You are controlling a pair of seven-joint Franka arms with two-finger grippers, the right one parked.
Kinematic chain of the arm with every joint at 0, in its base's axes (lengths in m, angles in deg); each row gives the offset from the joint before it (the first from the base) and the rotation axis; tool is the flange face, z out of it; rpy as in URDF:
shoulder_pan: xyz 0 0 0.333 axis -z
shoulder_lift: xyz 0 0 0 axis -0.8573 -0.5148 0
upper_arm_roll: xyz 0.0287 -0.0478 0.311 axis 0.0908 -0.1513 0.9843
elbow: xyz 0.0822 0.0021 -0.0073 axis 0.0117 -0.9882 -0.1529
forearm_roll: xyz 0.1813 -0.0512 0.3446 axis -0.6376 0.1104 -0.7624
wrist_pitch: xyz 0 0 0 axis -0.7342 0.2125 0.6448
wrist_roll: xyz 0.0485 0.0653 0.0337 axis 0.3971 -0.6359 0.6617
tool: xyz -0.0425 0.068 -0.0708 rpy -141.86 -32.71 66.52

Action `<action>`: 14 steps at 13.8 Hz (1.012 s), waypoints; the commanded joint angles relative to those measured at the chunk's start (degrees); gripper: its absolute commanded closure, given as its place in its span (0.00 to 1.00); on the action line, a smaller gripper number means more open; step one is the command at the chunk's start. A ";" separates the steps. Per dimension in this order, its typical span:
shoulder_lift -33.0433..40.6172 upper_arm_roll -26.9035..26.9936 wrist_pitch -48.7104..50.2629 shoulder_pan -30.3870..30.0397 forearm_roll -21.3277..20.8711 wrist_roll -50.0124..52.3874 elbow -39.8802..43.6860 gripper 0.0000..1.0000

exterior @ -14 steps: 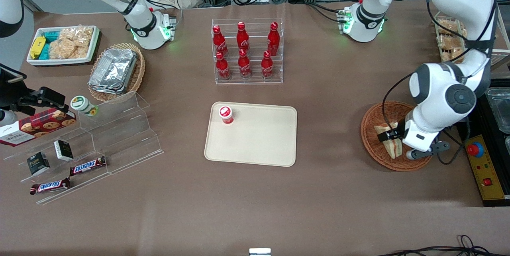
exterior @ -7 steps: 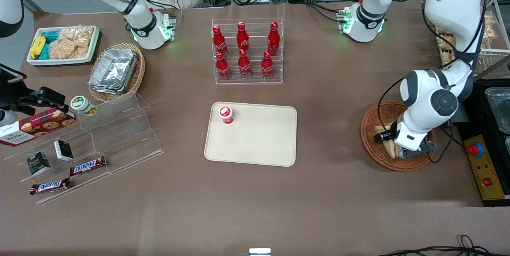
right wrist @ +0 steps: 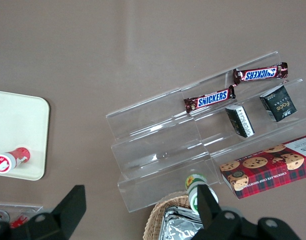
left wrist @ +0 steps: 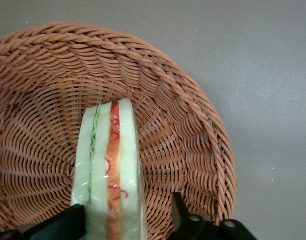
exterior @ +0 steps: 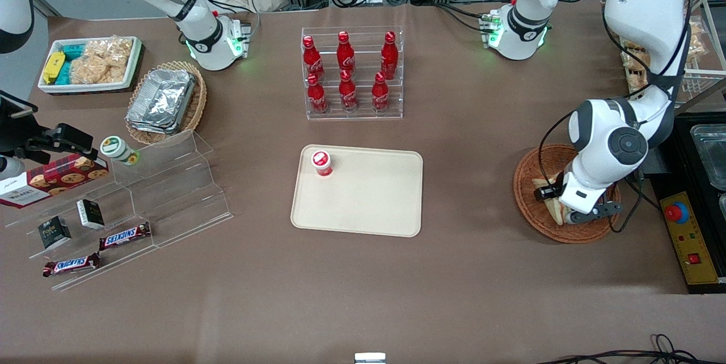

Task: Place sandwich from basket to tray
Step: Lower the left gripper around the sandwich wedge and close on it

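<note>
The gripper grabs the sandwich by its flat bread sides next, since the sandwich's wrapped cut side (left wrist: 113, 175) faces up and the bread sides face the fingers.
The sandwich (left wrist: 110, 165), a wrapped white-bread wedge with red-orange and green filling, stands on edge in the round reddish-brown basket (left wrist: 192, 100). My gripper (left wrist: 127, 212) is down in the basket and open, one finger on each side of the sandwich. One finger touches the bread; the other finger (left wrist: 178, 215) stands apart from it. In the front view the arm's wrist covers most of the sandwich (exterior: 545, 188) and the gripper (exterior: 554, 197) inside the basket (exterior: 530, 168). The cream tray (exterior: 368, 205) lies mid-table, toward the parked arm from the basket.
A small red-capped bottle (exterior: 321, 163) stands on a corner of the tray. A clear rack of red bottles (exterior: 351, 75) stands farther from the camera than the tray. A yellow box with a red stop button (exterior: 689, 233) lies beside the basket.
The arm has settled lower over the basket, bringing the fingers down around the sandwich. The sandwich itself has not moved.
</note>
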 commanded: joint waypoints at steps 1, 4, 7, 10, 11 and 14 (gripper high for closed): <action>0.47 0.83 -1.38 -0.25 -1.42 0.34 -0.80 0.00; 0.21 1.19 -1.38 -0.25 -2.73 -0.01 -0.79 0.00; -0.23 1.54 -1.47 -0.25 -3.97 -0.01 -0.79 0.00; -1.11 1.54 -1.47 -0.25 -7.65 0.25 -0.79 0.00; -1.46 1.54 -1.55 -0.25 -7.66 0.60 -0.62 0.00; -1.82 1.54 -1.56 -0.25 -8.19 0.60 -0.53 0.00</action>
